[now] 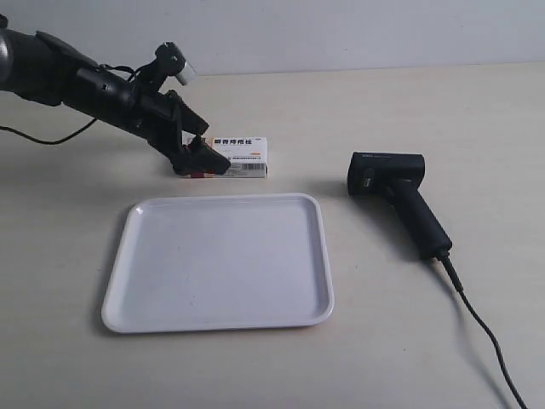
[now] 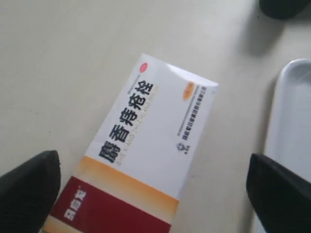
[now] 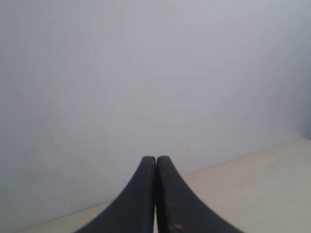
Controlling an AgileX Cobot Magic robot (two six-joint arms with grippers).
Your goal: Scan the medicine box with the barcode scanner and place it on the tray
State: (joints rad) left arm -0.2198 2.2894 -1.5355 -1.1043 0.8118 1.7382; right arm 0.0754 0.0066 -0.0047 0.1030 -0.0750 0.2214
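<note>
The medicine box's red end lies angled between my spread fingers, so my left gripper must turn and lower before closing on it.
The medicine box (image 1: 241, 157) lies flat on the table just behind the tray (image 1: 220, 261), its dark red and tan end toward the arm. My left gripper (image 1: 202, 158) hangs open over that red end. In the left wrist view the medicine box (image 2: 146, 145) lies between the two spread fingertips (image 2: 29, 189), which do not touch it. The barcode scanner (image 1: 398, 198) lies on its side to the right of the tray, its cable trailing to the front right. My right gripper (image 3: 156, 162) is shut on nothing, facing a pale wall, and is out of the exterior view.
A strip of the tray's white rim (image 2: 291, 141) shows beside the box in the left wrist view. The scanner's black cable (image 1: 485, 336) runs over the table toward the front right corner. A pale wall stands behind the table.
</note>
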